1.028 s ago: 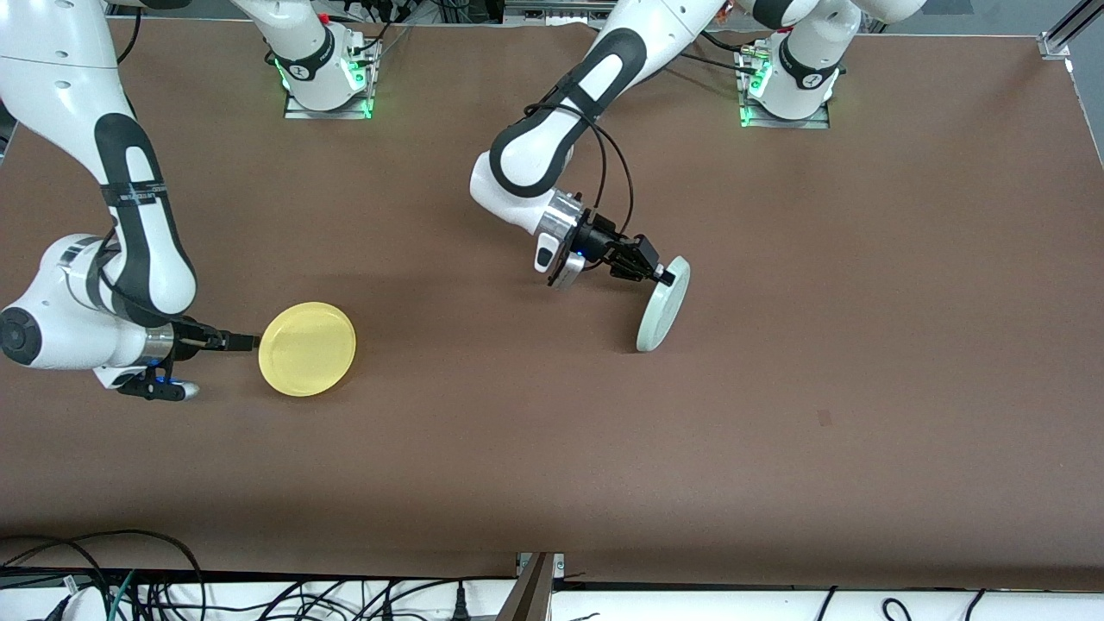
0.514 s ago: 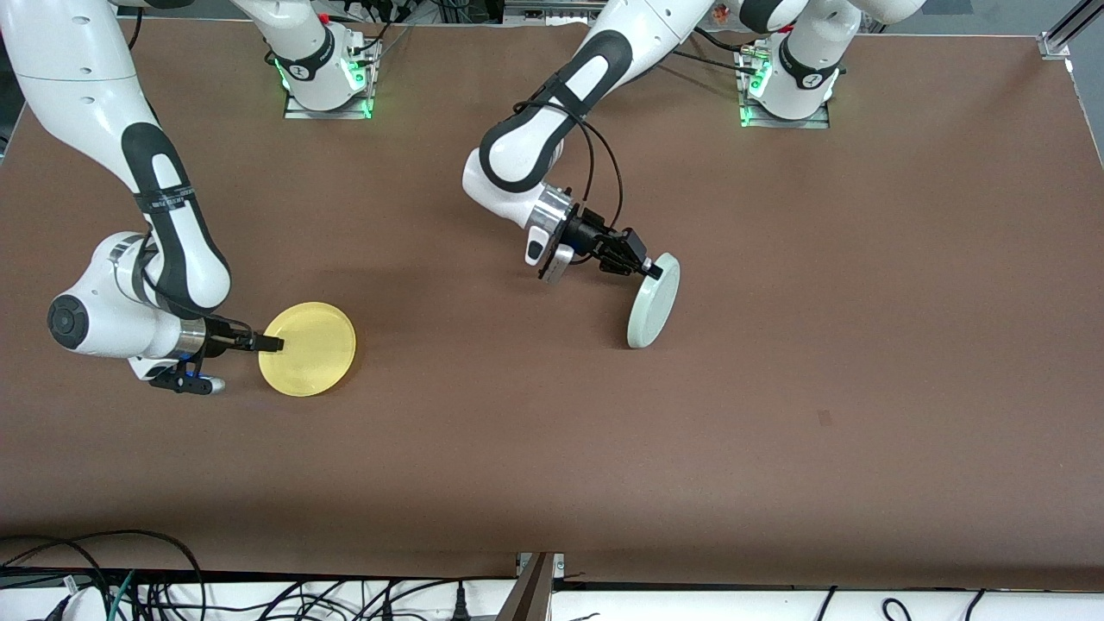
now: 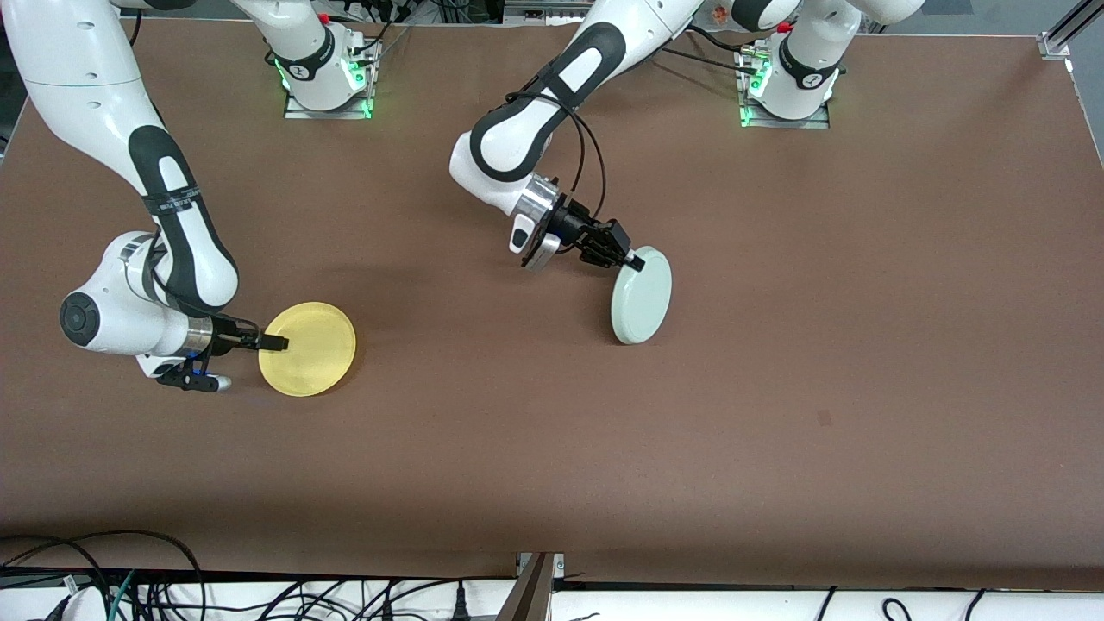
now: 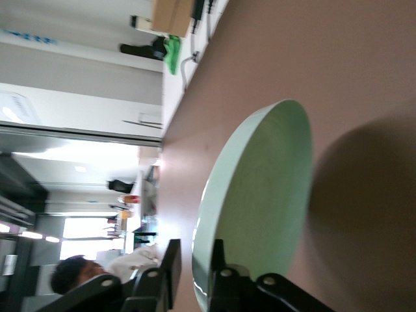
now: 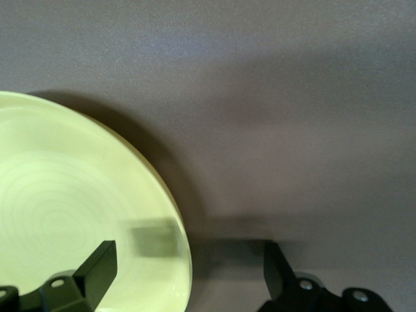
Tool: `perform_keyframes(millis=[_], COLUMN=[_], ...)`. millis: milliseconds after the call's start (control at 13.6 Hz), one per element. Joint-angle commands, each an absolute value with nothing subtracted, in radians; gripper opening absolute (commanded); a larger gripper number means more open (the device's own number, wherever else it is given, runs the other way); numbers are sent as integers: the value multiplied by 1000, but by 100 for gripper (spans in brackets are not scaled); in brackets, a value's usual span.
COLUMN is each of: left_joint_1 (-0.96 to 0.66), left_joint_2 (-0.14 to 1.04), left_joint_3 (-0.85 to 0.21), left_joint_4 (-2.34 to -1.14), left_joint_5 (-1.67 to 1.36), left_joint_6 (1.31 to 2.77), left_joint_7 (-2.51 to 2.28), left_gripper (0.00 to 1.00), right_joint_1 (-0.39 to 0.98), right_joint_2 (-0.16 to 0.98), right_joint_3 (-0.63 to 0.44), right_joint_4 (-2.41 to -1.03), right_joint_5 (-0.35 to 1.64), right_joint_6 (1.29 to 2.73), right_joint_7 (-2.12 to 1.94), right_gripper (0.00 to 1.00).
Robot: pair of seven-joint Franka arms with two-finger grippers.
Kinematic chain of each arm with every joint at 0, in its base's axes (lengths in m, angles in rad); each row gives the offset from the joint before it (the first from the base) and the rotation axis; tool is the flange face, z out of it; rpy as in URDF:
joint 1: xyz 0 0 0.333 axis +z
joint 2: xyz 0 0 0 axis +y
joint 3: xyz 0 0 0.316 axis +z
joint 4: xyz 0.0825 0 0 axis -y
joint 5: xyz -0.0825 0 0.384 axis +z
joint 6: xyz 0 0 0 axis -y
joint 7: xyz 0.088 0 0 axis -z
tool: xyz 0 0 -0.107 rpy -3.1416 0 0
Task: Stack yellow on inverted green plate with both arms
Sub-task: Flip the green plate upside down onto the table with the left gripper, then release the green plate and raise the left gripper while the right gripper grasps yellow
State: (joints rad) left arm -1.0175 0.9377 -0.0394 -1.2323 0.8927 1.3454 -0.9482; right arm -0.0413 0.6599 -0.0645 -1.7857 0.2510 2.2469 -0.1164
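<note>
My right gripper grabs the yellow plate by its rim [image 3: 281, 335] next, to stack it on the inverted green plate [image 3: 642, 297].
The yellow plate [image 3: 310, 349] lies flat on the table toward the right arm's end. My right gripper [image 3: 276, 343] is at its rim and open. In the right wrist view, one finger hangs over the plate [image 5: 71, 208] and the other over the table, with the gripper [image 5: 188, 253] astride the rim. The pale green plate [image 3: 644, 297] stands tilted near the table's middle. My left gripper [image 3: 634, 259] holds its upper rim. In the left wrist view, the rim of the plate [image 4: 266, 195] sits between the fingers of the gripper [image 4: 195, 246].
The brown table [image 3: 776, 388] carries only the two plates. Both arm bases stand along its edge farthest from the front camera. Cables [image 3: 172, 595] and a metal bracket [image 3: 535, 578] lie past the edge nearest that camera.
My left gripper has moved toward the right arm's end with the green plate, which has tipped to show more of its face. My right gripper has slid up to the yellow plate's rim.
</note>
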Motion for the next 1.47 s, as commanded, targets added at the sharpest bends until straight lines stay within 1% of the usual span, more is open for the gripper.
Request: perform_keyframes(millis=[0, 147, 220, 367, 514, 661, 807, 881, 1028, 1174, 1248, 1394], left_joint_1=[-991, -957, -947, -875, -819, -747, -672, -628, -554, -497, -445, -361], left_joint_2=[954, 950, 946, 925, 891, 845, 792, 758, 695, 649, 626, 595], left_joint_3=[-34, -44, -43, -41, -44, -48, -46, -46, -46, -40, -47, -48], left_joint_4=[-1071, -1026, -999, -959, -959, -960, -966, -968, -976, -976, -977, -977], left_joint_5=[696, 623, 541, 357, 260, 221, 183, 183, 186, 184, 183, 154], left_joint_6=[1390, 1420, 1454, 1509, 1551, 1551, 1546, 1543, 1539, 1488, 1470, 1436], left_joint_7=[-946, -948, -965, -1023, -1043, -1020, -866, -771, -610, -494, -448, -279], left_gripper=[100, 100, 100, 100, 100, 100, 100, 100, 100, 100, 100, 100], right_joint_1=[-48, -48, -48, -48, -48, -48, -48, -48, -49, -49, -49, -49], right_joint_2=[649, 649, 649, 649, 652, 652, 652, 652, 652, 649, 646, 641], right_joint_3=[-55, -55, -55, -55, -54, -54, -54, -55, -54, -54, -54, -54], right_joint_4=[-1813, -1813, -1813, -1813, -1813, -1818, -1818, -1818, -1818, -1818, -1815, -1813], right_joint_5=[267, 267, 267, 267, 267, 267, 267, 267, 267, 267, 267, 267], right_joint_6=[2276, 2276, 2276, 2276, 2278, 2281, 2286, 2287, 2287, 2284, 2280, 2276], right_joint_7=[-112, -113, -114, -115, -115, -124, -130, -132, -156, -156, -156, -155], right_gripper=[100, 100, 100, 100, 100, 100, 100, 97, 71, 44, 33, 14])
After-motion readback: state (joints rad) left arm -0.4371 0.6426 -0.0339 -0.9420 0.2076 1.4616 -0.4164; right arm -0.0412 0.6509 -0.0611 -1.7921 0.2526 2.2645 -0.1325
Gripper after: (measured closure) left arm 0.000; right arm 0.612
